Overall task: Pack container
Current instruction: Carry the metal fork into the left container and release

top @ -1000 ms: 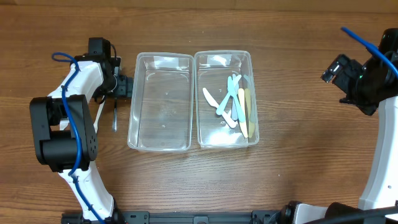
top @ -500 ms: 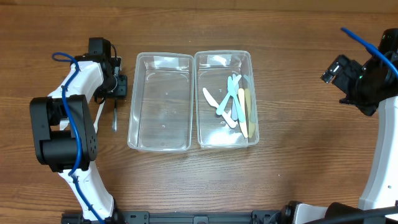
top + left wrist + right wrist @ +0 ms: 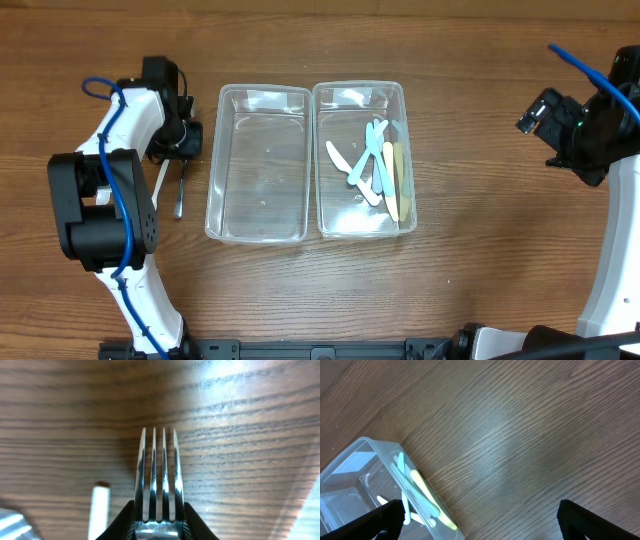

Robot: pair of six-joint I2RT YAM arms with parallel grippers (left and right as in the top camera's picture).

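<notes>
The black fingers are pressing the fork's neck from both sides. The metal fork would come up off the table with my left gripper if I lifted it now.
My left gripper [image 3: 186, 140] is shut on a metal fork [image 3: 181, 188], left of the two clear containers. In the left wrist view the fork's tines [image 3: 157, 477] stick out ahead of the black jaws, which press against its neck on both sides, over the wooden table. The left container [image 3: 257, 170] is empty. The right container [image 3: 340, 205] holds several pastel plastic utensils [image 3: 380, 165]. My right gripper [image 3: 487, 520] hangs open and empty, above bare table far to the right of the containers.
A white utensil [image 3: 160, 180] lies on the table just left of the fork, and its end shows as a white bar [image 3: 99, 512] in the left wrist view. A corner of the right container [image 3: 365, 480] shows at the lower left of the right wrist view.
My left gripper has closed on the fork and drawn slightly left, and the fork's free end has shifted a little down and left. The right arm has not moved.
</notes>
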